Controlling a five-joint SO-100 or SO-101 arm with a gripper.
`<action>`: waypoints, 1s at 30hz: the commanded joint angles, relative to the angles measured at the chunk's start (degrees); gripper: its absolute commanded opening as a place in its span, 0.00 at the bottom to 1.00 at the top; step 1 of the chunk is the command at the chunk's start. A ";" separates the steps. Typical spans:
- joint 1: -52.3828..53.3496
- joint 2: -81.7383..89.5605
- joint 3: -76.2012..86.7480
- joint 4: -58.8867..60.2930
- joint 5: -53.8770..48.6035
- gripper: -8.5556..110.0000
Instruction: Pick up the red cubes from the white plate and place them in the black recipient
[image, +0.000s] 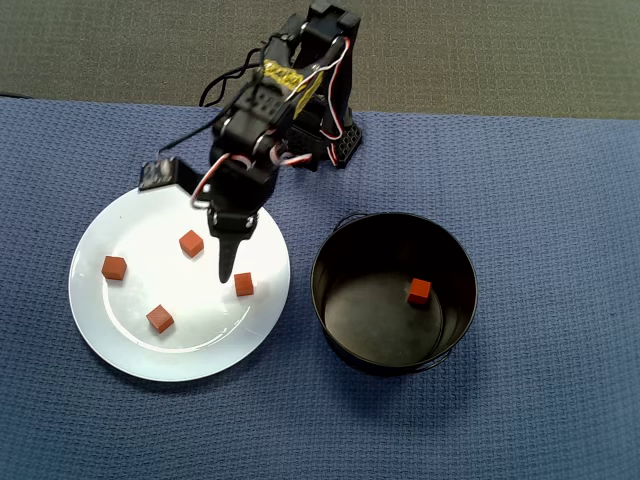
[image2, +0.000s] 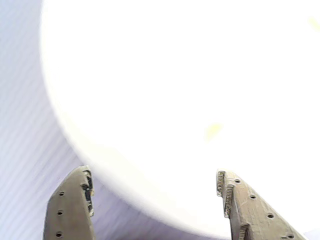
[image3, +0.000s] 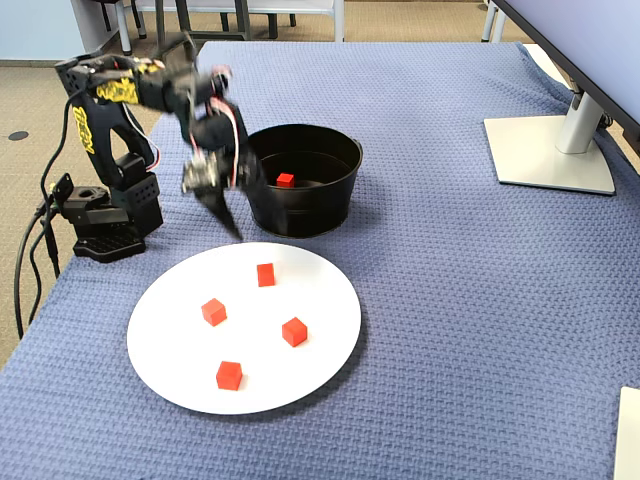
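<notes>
My gripper grabs the red cube's opposite sides next, to place it in the black recipient.
Several red cubes lie on the white plate (image: 190, 350); the nearest ones (image: 243, 284) (image: 191, 243) flank my gripper (image: 228, 264), which hangs over the plate's right half. One more red cube (image: 419, 291) rests inside the black recipient (image: 335, 310) to the right. The fixed view shows the gripper (image3: 230, 225) above the plate's far rim (image3: 170, 340), beside the recipient (image3: 300, 212). In the wrist view the gripper (image2: 155, 190) is open, nothing between its fingers (image2: 75, 205), and the plate (image2: 175, 100) is washed out white.
The arm's base (image: 335, 140) stands at the far edge of the blue woven cloth (image: 540, 200). A monitor stand (image3: 550, 150) sits at the far right in the fixed view. A white object (image3: 630, 430) pokes in at the bottom right corner.
</notes>
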 joint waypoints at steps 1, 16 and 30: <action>0.35 -3.69 -0.18 -3.60 -6.86 0.27; -3.43 -14.15 3.16 -9.58 -15.91 0.26; -2.90 -16.44 5.98 -13.36 -13.62 0.21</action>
